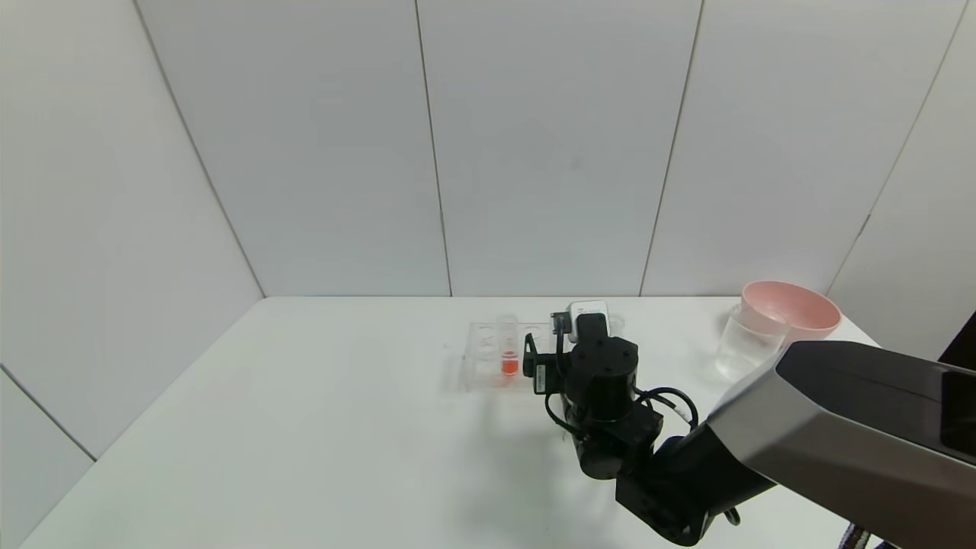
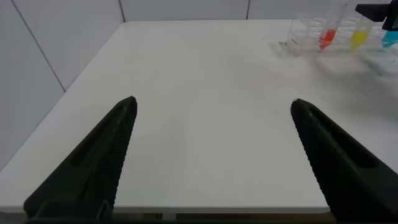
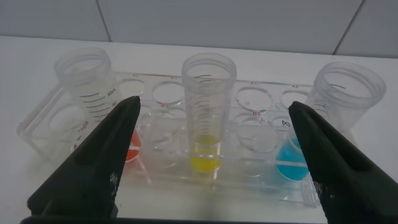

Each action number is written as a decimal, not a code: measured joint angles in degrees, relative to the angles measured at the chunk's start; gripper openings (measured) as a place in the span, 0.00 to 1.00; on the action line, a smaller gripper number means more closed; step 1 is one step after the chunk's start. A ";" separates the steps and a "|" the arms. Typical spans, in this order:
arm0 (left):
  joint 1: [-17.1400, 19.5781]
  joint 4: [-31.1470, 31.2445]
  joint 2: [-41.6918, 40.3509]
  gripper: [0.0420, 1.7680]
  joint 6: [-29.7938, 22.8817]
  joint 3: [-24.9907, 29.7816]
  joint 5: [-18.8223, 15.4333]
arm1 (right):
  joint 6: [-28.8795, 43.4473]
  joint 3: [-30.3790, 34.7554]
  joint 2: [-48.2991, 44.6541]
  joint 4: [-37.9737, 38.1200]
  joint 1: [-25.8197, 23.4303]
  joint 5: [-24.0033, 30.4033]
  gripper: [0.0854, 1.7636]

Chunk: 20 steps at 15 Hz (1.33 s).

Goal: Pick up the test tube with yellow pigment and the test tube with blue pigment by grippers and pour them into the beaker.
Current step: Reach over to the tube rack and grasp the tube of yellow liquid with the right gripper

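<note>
My right gripper's fingers don't reach the yellow test tube in the clear rack yet. My right gripper needs to move about 3 cm toward the tube and about 2 cm down before it closes on it.
In the right wrist view my right gripper is open, its fingers just short of the test tube with yellow pigment, which stands upright in the clear tube rack. The test tube with blue pigment stands just outside one finger. A tube of red-orange liquid stands outside the other. In the head view the right gripper is at the rack and hides the yellow and blue tubes. The beaker stands to the right. My left gripper is open and empty over bare table.
A pink bowl stands right behind the beaker at the table's back right corner. The red-orange tube shows in the rack. The left wrist view shows the rack with all three tubes far off. White walls enclose the table.
</note>
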 joint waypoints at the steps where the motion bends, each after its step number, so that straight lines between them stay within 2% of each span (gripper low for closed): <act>1: 0.00 0.00 0.00 1.00 -0.02 0.00 0.00 | 0.33 -0.33 0.24 0.16 -0.13 0.27 0.97; 20: 0.00 0.00 0.00 1.00 0.00 0.00 0.00 | 2.74 -4.05 3.63 0.09 -2.91 3.01 0.97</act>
